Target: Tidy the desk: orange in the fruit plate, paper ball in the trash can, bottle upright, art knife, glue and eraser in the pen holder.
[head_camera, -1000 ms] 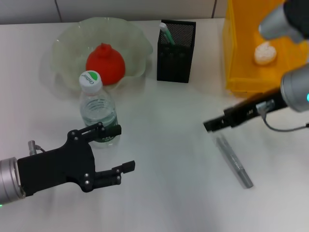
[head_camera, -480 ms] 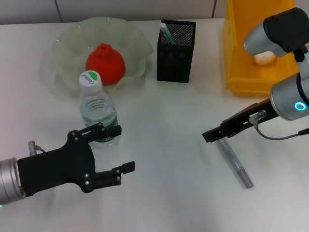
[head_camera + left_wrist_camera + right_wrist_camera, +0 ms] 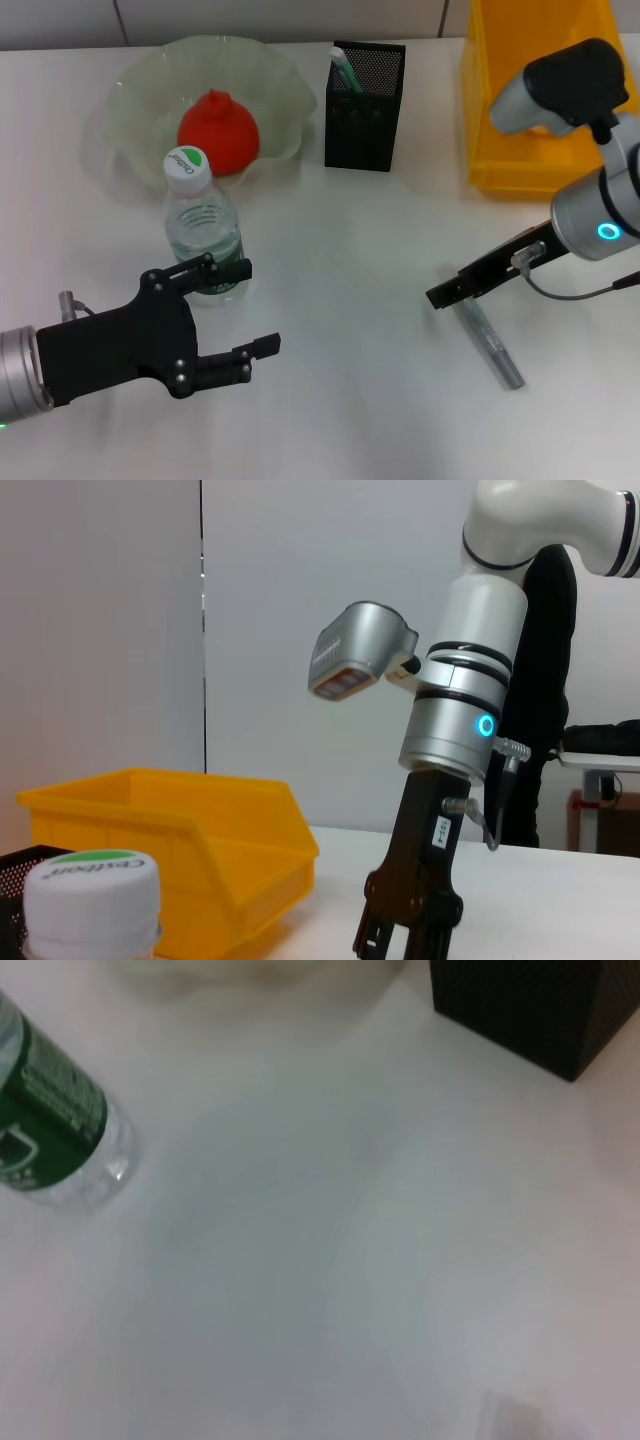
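Note:
My right gripper's fingers reach down around the art knife's far end on the tabletop. It is time to close now, as this would catch the art knife.
The orange lies in the pale green fruit plate. In front of it the bottle stands upright, and my open left gripper hovers just near of it, holding nothing. The black mesh pen holder contains a green-and-white pen. On the table lies the grey art knife; my right gripper hangs over its far end. The left wrist view shows that gripper pointing down at the table. My right arm hides the paper ball. No eraser is in view.
The yellow bin serving as trash can stands at the back right, partly behind my right arm. The right wrist view shows the bottle and a corner of the pen holder.
My right gripper has shifted slightly nearer and to the right, lower over the knife's far end. The right arm's wrist camera now covers the paper ball. The left arm has not moved.

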